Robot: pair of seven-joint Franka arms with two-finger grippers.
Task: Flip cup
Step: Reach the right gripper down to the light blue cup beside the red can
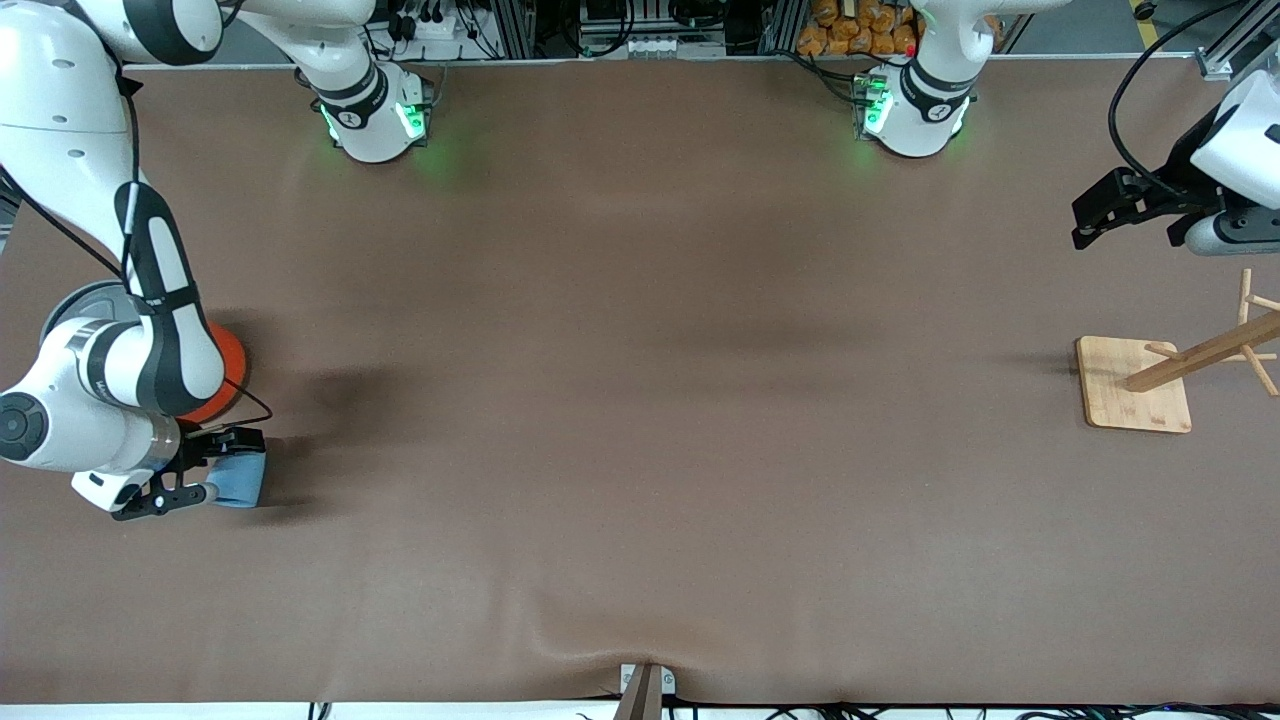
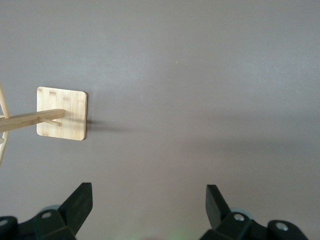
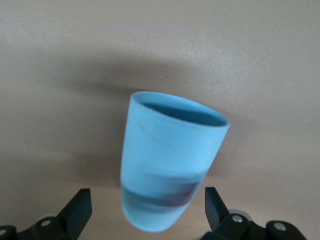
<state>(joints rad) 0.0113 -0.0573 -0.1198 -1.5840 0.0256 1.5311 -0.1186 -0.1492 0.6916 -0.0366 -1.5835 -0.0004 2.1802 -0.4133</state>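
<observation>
To flip the light-blue cup with its opening left free, my right gripper will next take hold of the cup by the sides of its body [image 1: 238, 479] [image 3: 159, 180].
The light-blue cup [image 1: 240, 482] lies on its side at the right arm's end of the table, its darker mouth turned away from the wrist. My right gripper [image 1: 222, 467] is low around it, open, with one finger on each side of the cup's base. In the right wrist view the cup [image 3: 170, 150] sits between the fingers of the right gripper [image 3: 147, 197], with a gap showing on both sides. My left gripper [image 1: 1085, 225] waits open above the table at the left arm's end; in the left wrist view the left gripper [image 2: 149, 192] holds nothing.
A red can [image 1: 225, 372] stands just farther from the front camera than the cup, mostly hidden by the right arm. A wooden stand on a square base [image 1: 1130, 385] sits under the left gripper's area and also shows as the wooden stand [image 2: 62, 113].
</observation>
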